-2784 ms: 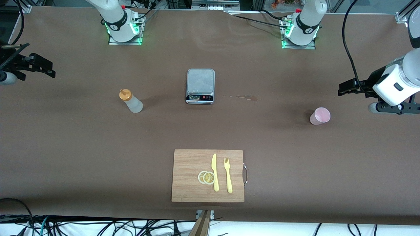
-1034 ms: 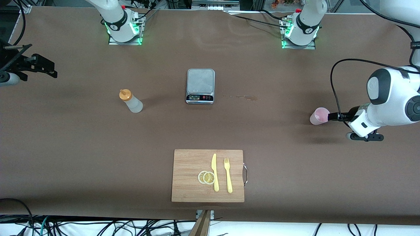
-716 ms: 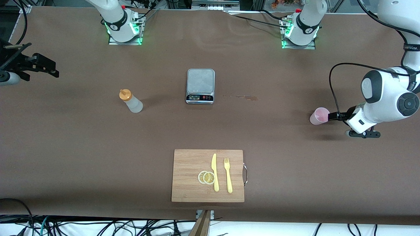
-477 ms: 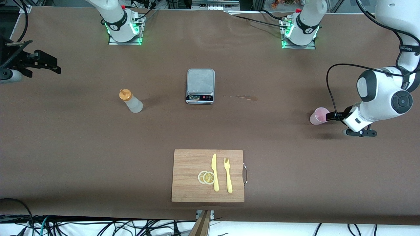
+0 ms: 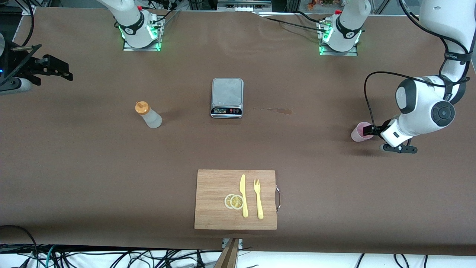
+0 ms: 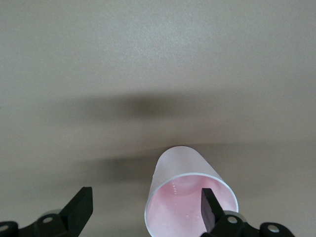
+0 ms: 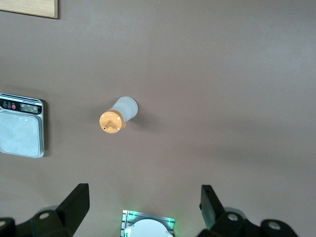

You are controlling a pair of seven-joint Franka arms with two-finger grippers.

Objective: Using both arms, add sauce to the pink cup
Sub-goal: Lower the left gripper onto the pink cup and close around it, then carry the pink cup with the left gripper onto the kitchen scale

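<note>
I should close my left gripper now, and it would hold the pink cup. My fingers are on both sides of the pink cup's rim (image 6: 145, 211), one inside the cup's opening (image 6: 178, 211) and one outside.
The pink cup (image 5: 358, 134) stands upright on the brown table toward the left arm's end. My left gripper (image 5: 369, 130) is open and low beside the cup's rim. In the left wrist view the cup (image 6: 181, 168) fills the near field. One finger (image 6: 209, 207) shows over its open mouth, and the other finger (image 6: 79, 210) is well clear of it. The sauce bottle (image 5: 148, 116) stands toward the right arm's end, also in the right wrist view (image 7: 118, 116). My right gripper (image 5: 62, 72) is open and empty, high over the table's edge.
A kitchen scale (image 5: 227, 97) sits mid-table between the bottle and the cup. A small stain (image 5: 277, 110) lies beside it. A wooden cutting board (image 5: 215, 186) nearer the front camera holds a yellow knife (image 5: 243, 195), a fork (image 5: 258, 199) and lemon slices (image 5: 234, 201).
My left arm has swung down and in toward the pink cup, bringing its open gripper up to the rim. My right gripper has drifted slightly toward the table's middle.
</note>
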